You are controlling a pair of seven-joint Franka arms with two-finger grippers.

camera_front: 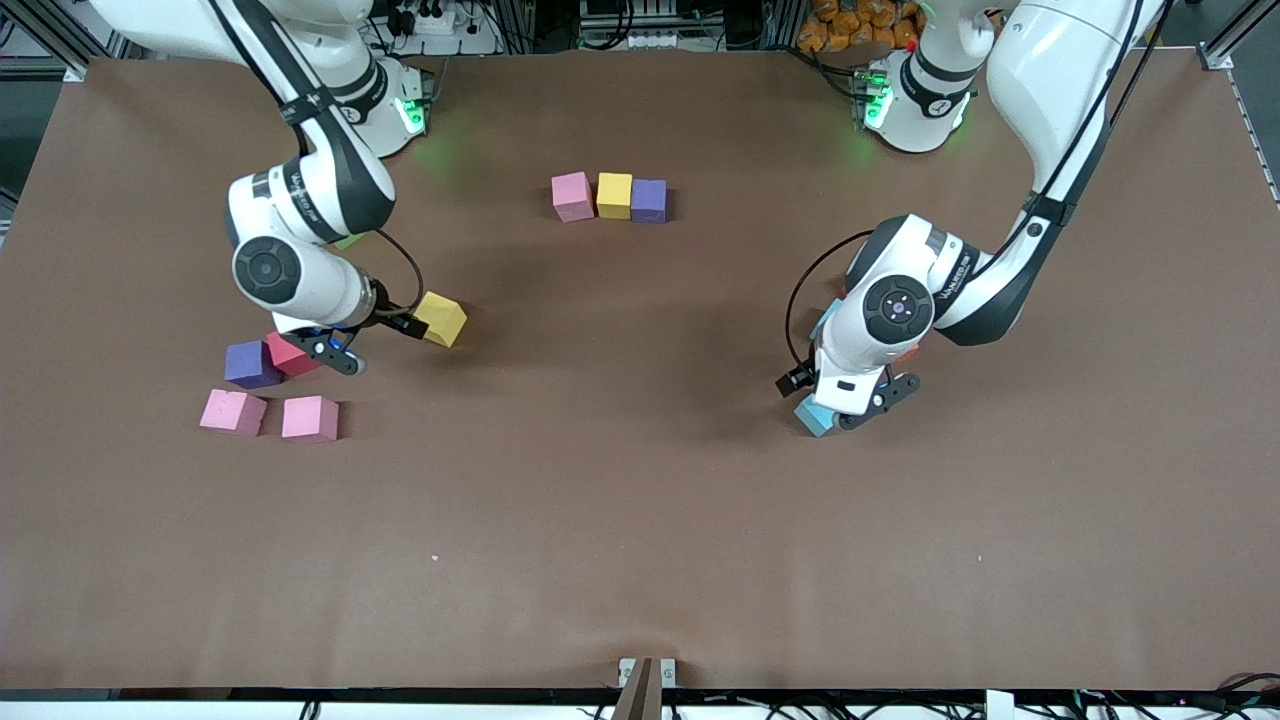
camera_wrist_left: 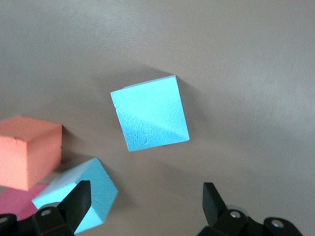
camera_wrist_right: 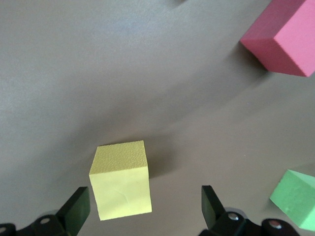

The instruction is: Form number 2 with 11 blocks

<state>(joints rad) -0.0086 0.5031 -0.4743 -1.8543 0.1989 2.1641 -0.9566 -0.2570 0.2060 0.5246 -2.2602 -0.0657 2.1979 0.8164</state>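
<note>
I will grab the yellow block by its two opposite sides with my right gripper next. Then it can join the number 2's row of blocks.
A row of three blocks, pink, yellow and purple, lies mid-table toward the robots; no number 2 shape shows. My right gripper hangs open just above a loose yellow block, which sits close to one fingertip. A red block lies beside it. My left gripper is open over bare table, with one light blue block ahead of it. Another light blue block lies by one finger, and an orange block is close by.
Toward the right arm's end lie a purple block and two pink blocks, nearer the front camera than the red one. A green cube sits near the right gripper, mostly hidden under that arm in the front view.
</note>
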